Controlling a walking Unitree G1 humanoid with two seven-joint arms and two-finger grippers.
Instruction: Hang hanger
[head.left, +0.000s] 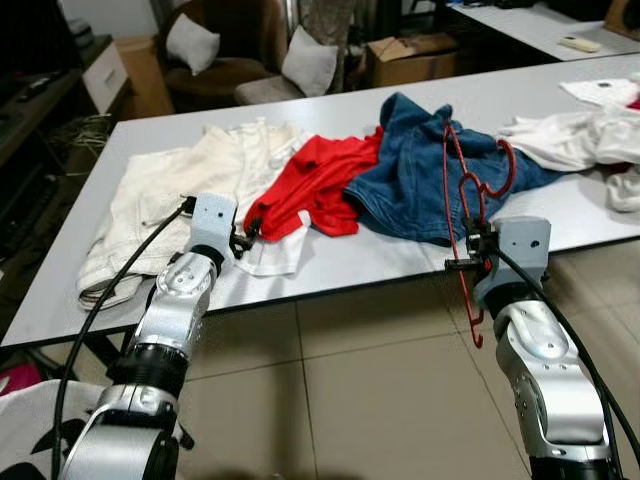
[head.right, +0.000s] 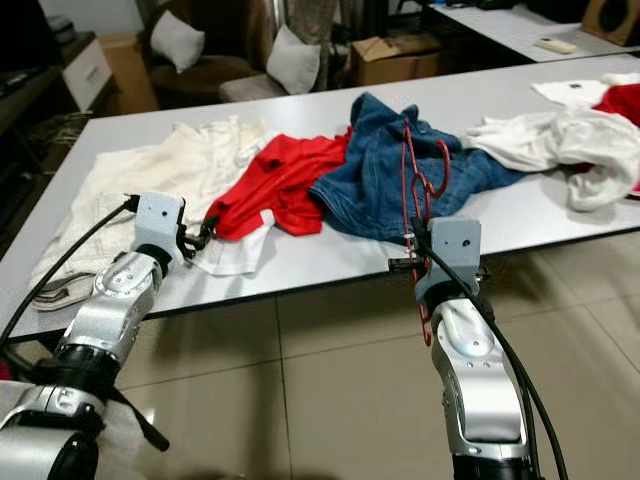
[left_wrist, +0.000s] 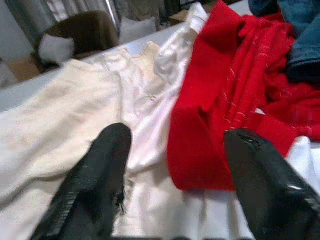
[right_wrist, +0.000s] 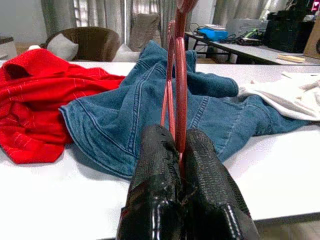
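I will grab the red shirt with my left gripper by its raised edge next, because that edge stands up in a fold above the flat white top (head.left: 272, 258).
A red wire hanger (head.left: 463, 190) stands upright at the table's front edge, in front of a blue denim garment (head.left: 420, 175). My right gripper (head.left: 470, 245) is shut on the hanger's middle part; its fingers (right_wrist: 180, 195) pinch the red wire (right_wrist: 179, 90). A red shirt (head.left: 315, 185) lies left of the denim, partly over a white top (head.left: 275, 250). My left gripper (head.left: 243, 235) is open just above the white top and the red shirt's edge (left_wrist: 210, 150), with nothing between its fingers (left_wrist: 100, 175).
A cream garment (head.left: 170, 200) covers the left part of the white table (head.left: 360, 265). White clothes (head.left: 580, 140) are piled at the right. Brown armchairs with cushions (head.left: 230, 50) and a cardboard box (head.left: 410, 55) stand behind. Tiled floor lies below the table's front edge.
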